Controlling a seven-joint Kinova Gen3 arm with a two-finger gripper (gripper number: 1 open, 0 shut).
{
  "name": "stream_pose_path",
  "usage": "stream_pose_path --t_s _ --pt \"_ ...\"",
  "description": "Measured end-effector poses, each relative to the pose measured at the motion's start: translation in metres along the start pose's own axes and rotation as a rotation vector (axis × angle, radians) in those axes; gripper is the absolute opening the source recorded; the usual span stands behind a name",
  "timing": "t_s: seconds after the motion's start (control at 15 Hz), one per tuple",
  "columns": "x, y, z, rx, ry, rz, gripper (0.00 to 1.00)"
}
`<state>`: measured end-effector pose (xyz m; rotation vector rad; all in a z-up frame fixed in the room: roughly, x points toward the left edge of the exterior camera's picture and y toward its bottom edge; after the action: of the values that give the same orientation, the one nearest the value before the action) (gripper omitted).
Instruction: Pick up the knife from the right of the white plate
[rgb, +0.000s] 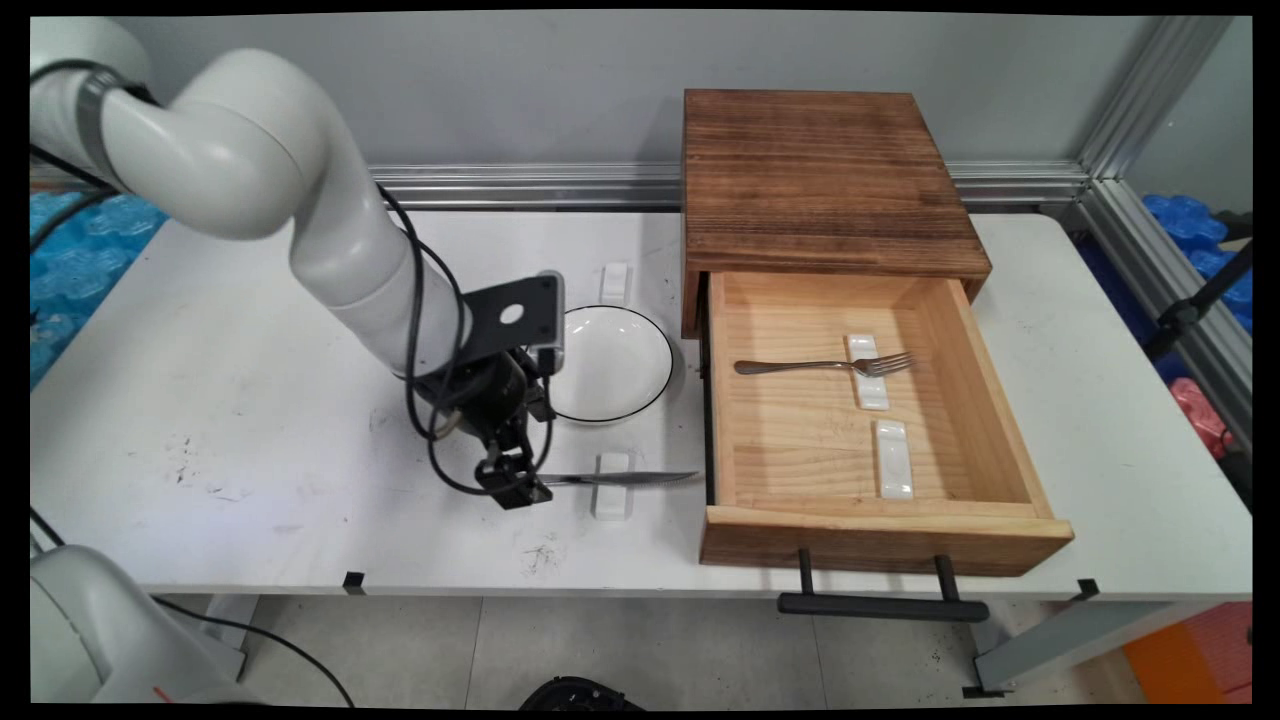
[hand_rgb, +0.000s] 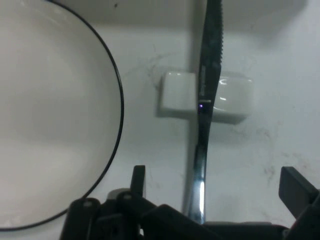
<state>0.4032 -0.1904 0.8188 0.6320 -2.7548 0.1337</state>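
My gripper grips the steel table knife by its handle (rgb: 569, 479) next, to lay the knife across the empty white rest in the drawer (rgb: 894, 460).
My gripper (rgb: 515, 485) is low over the table, astride the handle end of a steel knife (rgb: 630, 479). The knife lies flat with its blade across a small white rest (rgb: 611, 502), tip pointing at the drawer. In the hand view the knife (hand_rgb: 210, 75) runs up between my two fingers (hand_rgb: 138, 179), which stand wide apart on either side of the handle without touching it. The gripper (hand_rgb: 215, 184) is open. The white rest (hand_rgb: 177, 92) sits under the blade. A white plate with a black rim (rgb: 610, 362) lies just behind the gripper; the plate (hand_rgb: 50, 115) fills the hand view's left.
A dark wooden cabinet (rgb: 820, 180) stands at the back right with its pale drawer (rgb: 985, 400) pulled open. Inside lie a fork (rgb: 800, 366) on a white rest (rgb: 870, 395) and a second rest (rgb: 893, 458). Another rest (rgb: 615, 282) lies behind the plate.
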Motion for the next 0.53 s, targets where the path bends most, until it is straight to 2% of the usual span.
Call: stream_pose_path --t_s 0.53 --pt "0.009 0.006 0.034 0.026 -0.019 0.011 1.00"
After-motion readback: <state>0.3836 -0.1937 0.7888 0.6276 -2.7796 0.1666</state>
